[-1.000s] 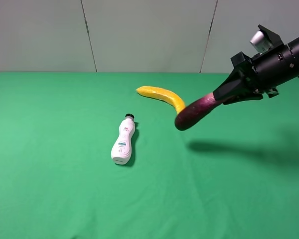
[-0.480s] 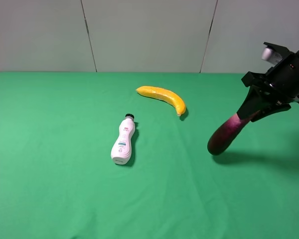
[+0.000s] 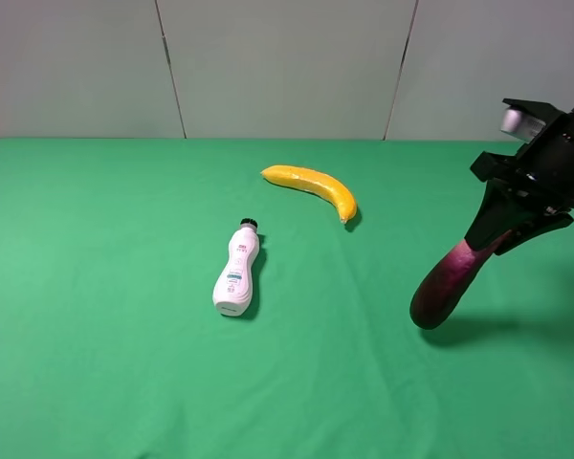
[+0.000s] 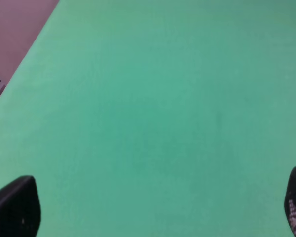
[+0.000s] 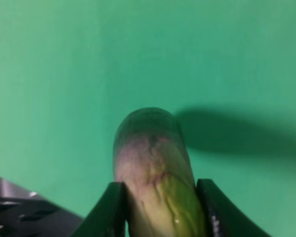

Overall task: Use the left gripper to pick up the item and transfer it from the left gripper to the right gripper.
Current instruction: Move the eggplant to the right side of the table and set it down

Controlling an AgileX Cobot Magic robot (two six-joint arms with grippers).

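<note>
The eggplant's rounded end is above its shadow; my right gripper must lower it onto the green cloth before releasing.
The dark purple eggplant (image 3: 444, 286) hangs tilted at the right of the exterior view, its rounded end low over the green cloth next to its shadow. I cannot tell whether it touches. My right gripper (image 3: 493, 236) is shut on its upper stem end. In the right wrist view the eggplant (image 5: 155, 160) sits between the two black fingers (image 5: 111, 207). My left gripper (image 4: 155, 212) is out of the exterior view. Its wrist view shows two black fingertips (image 4: 15, 207) far apart over bare cloth, open and empty.
A yellow banana (image 3: 311, 184) lies at the back centre of the green table (image 3: 124, 382). A white bottle (image 3: 237, 270) with a black cap lies left of centre. The table's left edge (image 4: 19, 64) shows in the left wrist view.
My right gripper has carried the eggplant rightward and down, from beside the banana to low over the cloth at the right. The banana and bottle have not moved.
</note>
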